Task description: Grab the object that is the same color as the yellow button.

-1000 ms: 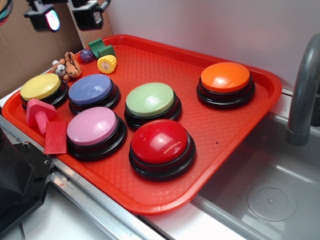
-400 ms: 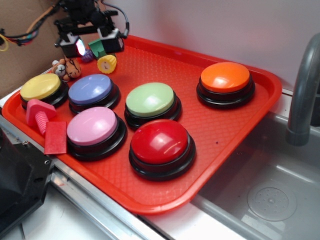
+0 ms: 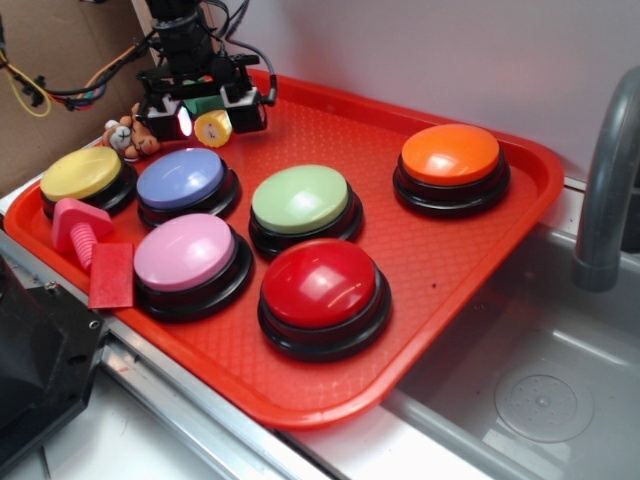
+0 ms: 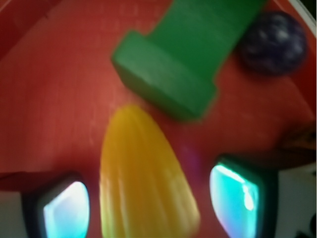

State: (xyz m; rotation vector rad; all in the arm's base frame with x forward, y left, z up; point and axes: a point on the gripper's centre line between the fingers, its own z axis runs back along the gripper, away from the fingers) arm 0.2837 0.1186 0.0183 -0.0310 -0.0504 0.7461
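My gripper's glowing fingertips are on either side of the yellow tapered object (image 3: 213, 127). My gripper needs to close now. Closing now would hold the yellow object.
The object, a small yellow ridged cylinder (image 3: 213, 127) with a cream end face, lies at the tray's far left corner. My gripper (image 3: 211, 117) has come down over it, and its two glowing pads stand either side of the yellow cylinder (image 4: 143, 178) with a gap on each side. The gripper (image 4: 151, 203) is open. The yellow button (image 3: 82, 174) sits on its black base at the tray's left edge, apart from the gripper.
A green block (image 4: 183, 54) and a dark purple ball (image 4: 274, 34) lie just beyond the cylinder; a tiger figurine (image 3: 125, 138) is to its left. Blue (image 3: 182, 178), green (image 3: 299, 198), pink, red and orange (image 3: 450, 154) buttons fill the red tray (image 3: 440, 270). A sink (image 3: 530, 390) is at right.
The gripper dropped from above the tray's far corner and moved right, ending around the yellow cylinder. Nothing on the tray has shifted.
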